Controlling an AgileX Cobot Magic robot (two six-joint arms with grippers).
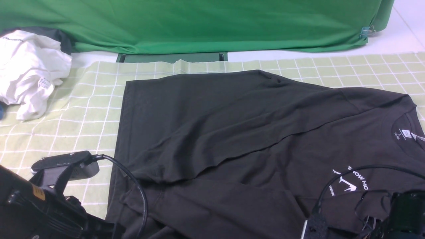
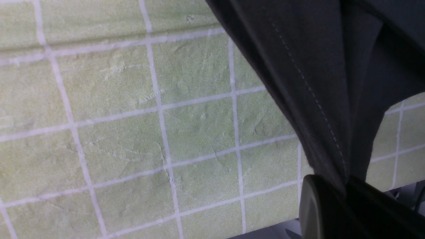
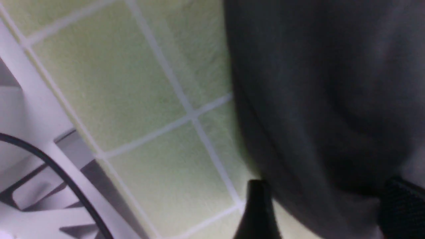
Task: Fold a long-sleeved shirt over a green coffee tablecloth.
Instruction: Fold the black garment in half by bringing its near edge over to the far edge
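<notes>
The right gripper will next take hold of the shirt by that edge fold (image 3: pixel 328 211), since the shirt's edge hangs in a loose fold while the shirt's body lies flat.
The long-sleeved shirt (image 1: pixel 232 132), black with a white mountain print (image 1: pixel 350 182) near its round neck, lies spread on the green coffee tablecloth (image 1: pixel 83 109), a pale yellow-green cloth with a white grid. One sleeve is folded across the body. My left arm (image 1: pixel 49 199) sits at the shirt's near left corner. In the left wrist view my left gripper (image 2: pixel 347 182) is shut on a bunched hem of the shirt (image 2: pixel 315 83), lifted off the cloth (image 2: pixel 132 132). My right gripper (image 3: pixel 327 196) stands open, its fingers (image 3: pixel 257 205) wide apart with shirt fabric (image 3: pixel 332 99) hanging loose between them.
A crumpled white garment (image 1: pixel 30 69) lies at the back left. A plain bright green cloth (image 1: pixel 199 23) hangs along the back, held by a clip (image 1: pixel 367 32). The table's white near edge (image 3: pixel 20 73) and a black cable (image 3: pixel 66 179) show beside my right gripper.
</notes>
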